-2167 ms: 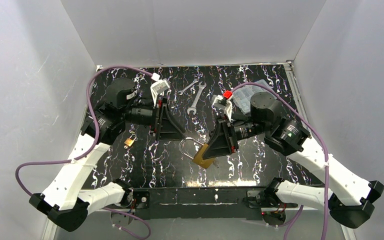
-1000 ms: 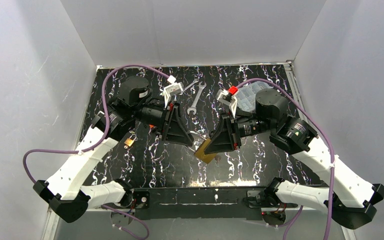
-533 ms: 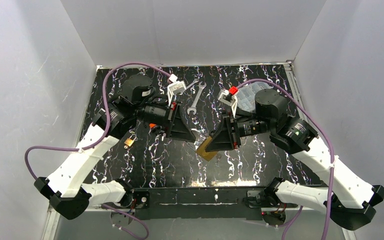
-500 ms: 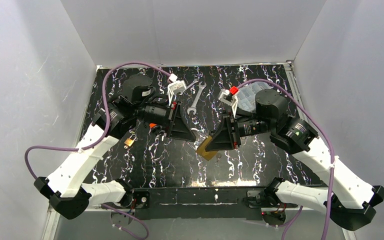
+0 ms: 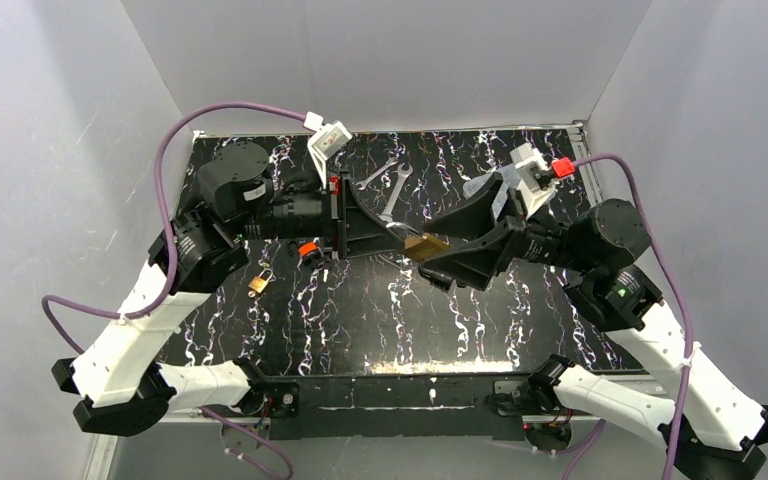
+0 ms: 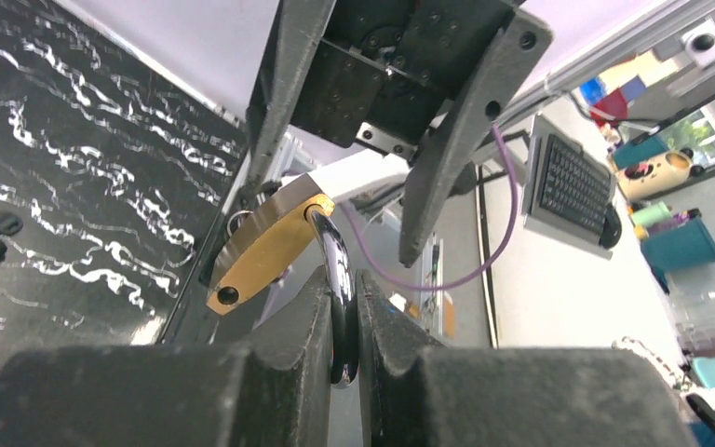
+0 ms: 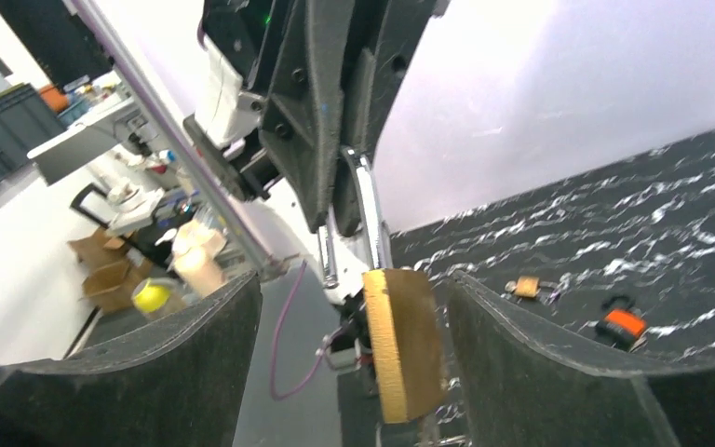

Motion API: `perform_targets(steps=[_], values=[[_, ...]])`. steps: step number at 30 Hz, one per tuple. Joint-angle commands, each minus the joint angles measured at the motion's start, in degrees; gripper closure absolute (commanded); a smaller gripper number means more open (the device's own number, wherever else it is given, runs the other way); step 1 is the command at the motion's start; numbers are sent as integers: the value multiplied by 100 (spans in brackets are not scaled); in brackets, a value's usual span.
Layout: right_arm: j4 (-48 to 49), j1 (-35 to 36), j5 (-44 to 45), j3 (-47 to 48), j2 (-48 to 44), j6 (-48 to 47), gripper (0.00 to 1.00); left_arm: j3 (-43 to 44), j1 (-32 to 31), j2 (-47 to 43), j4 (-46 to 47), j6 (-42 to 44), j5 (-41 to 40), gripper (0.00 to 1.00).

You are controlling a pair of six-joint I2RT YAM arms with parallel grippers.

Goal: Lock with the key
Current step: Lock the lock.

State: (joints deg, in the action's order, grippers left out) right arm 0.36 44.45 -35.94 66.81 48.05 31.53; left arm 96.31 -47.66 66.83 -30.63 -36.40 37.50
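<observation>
The right gripper grabs the padlock's brass body (image 6: 269, 245) across its broad sides next, so the body can be pushed onto the steel shackle (image 6: 333, 256) held in the left gripper for locking.
A brass padlock (image 5: 425, 245) hangs in the air over the middle of the black marbled table (image 5: 360, 310). My left gripper (image 5: 392, 232) is shut on its steel shackle (image 6: 333, 256), pinched between the two pads (image 6: 342, 289). The brass body (image 6: 265, 251) sticks out past the fingertips. My right gripper (image 5: 435, 252) faces it from the right, open wide. The lock body (image 7: 410, 340) sits between the right fingers (image 7: 352, 279) with a gap on each side. A thin metal bit shows under the lock's lower end; I cannot tell if it is the key.
Two wrenches (image 5: 390, 195) lie at the back middle of the table. A small brass padlock (image 5: 258, 284) and an orange-and-black item (image 5: 307, 249) lie at the left, below my left arm. White walls close in the back and both sides.
The left gripper closed on the shackle and the right gripper opened off the brass body. Both arms rose and the lock now hangs higher and further back.
</observation>
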Motion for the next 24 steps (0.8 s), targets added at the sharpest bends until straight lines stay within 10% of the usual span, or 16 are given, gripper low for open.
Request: perform_targets(steps=[1, 24], values=[[1108, -198, 312, 65, 64, 71, 21, 382, -165, -154, 947, -523, -554, 100], [2863, -331, 658, -449, 292, 1147, 34, 189, -324, -269, 2249, -1243, -1613, 100]])
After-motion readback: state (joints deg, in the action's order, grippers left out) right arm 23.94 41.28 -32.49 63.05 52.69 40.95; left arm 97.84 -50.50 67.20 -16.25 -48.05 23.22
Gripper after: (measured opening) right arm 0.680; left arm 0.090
